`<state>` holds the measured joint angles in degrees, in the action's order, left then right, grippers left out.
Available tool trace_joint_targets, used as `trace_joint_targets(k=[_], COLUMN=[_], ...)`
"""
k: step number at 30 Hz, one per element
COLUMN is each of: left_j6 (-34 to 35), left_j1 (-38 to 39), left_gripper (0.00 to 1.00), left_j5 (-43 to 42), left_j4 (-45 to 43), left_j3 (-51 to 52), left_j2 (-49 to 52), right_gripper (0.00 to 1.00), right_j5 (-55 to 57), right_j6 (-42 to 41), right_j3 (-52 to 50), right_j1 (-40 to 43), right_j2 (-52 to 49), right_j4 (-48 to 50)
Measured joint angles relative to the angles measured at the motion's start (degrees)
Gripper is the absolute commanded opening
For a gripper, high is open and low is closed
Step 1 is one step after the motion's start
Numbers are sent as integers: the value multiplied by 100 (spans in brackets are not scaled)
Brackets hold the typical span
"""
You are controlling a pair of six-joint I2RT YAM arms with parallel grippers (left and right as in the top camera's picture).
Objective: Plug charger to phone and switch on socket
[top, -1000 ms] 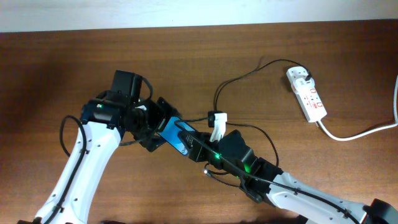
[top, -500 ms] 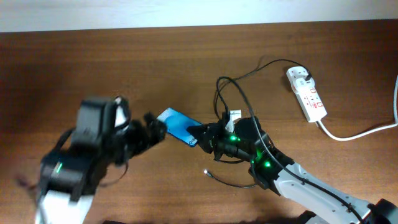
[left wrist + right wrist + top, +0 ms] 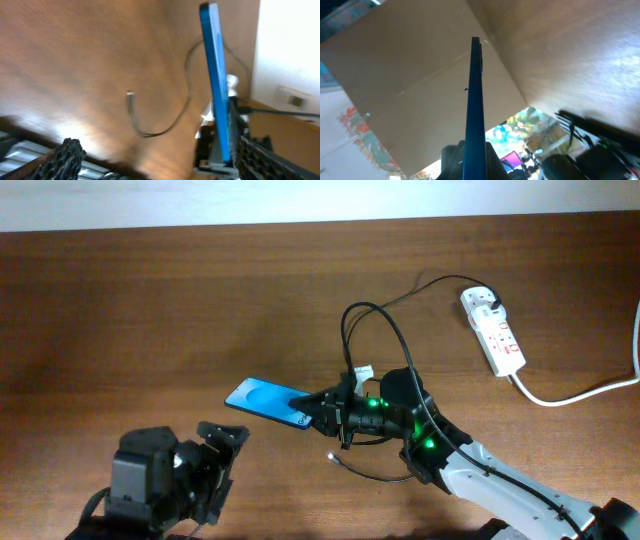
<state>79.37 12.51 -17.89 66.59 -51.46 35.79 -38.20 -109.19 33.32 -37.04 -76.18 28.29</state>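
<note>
The left gripper should reach the phone [image 3: 265, 402] and pinch it by its front and back, away from the right gripper's end of the phone, so that end stays free for plugging in the charger.
The phone [image 3: 265, 402], blue-screened, is held off the table by my right gripper [image 3: 322, 414], which is shut on its right end. In the right wrist view it shows edge-on [image 3: 475, 100] between the fingers [image 3: 474, 152]. In the left wrist view it shows edge-on too [image 3: 216, 80]. The charger cable [image 3: 372, 330] loops from the socket [image 3: 493, 330] to a loose connector tip [image 3: 332, 458] lying on the table, also seen in the left wrist view [image 3: 130, 94]. My left gripper [image 3: 222, 442] is open and empty at the front left, apart from the phone.
A thick white cord [image 3: 580, 392] runs right from the socket. The wooden table [image 3: 150, 310] ends at a white wall at the back. The right arm [image 3: 480, 475] crosses the front right.
My left arm has let go of the phone and pulled back to the front left. My right gripper has moved the phone left and turned it. The cable loop has risen.
</note>
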Motion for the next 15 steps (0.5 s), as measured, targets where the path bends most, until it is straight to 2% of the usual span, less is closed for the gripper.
trace_joint_targets(k=[2, 4, 7, 11, 13, 15], left_j6=[450, 658, 728, 828, 837, 863], left_j1=[0, 0, 0, 0, 0, 0], left_gripper=[99, 99, 99, 100, 92, 90], left_j5=[-225, -332, -337, -562, -728, -804], left_j4=[-761, -1121, -1193, -1445, -1801, -1829], left_j3=[225, 251, 251, 264, 267, 267], left_j2=[0, -7, 37, 396, 680, 881], right_gripper=[4, 4, 4, 4, 4, 4], right_j5=[105, 127, 125, 125, 125, 125], right_j6=[11, 22, 37, 35, 39, 33], right_j3=[0, 0, -4, -4, -4, -4], right_j1=[0, 0, 0, 0, 0, 0], right_j2=[0, 0, 0, 0, 0, 0], right_j4=[48, 90, 638, 645, 647, 647])
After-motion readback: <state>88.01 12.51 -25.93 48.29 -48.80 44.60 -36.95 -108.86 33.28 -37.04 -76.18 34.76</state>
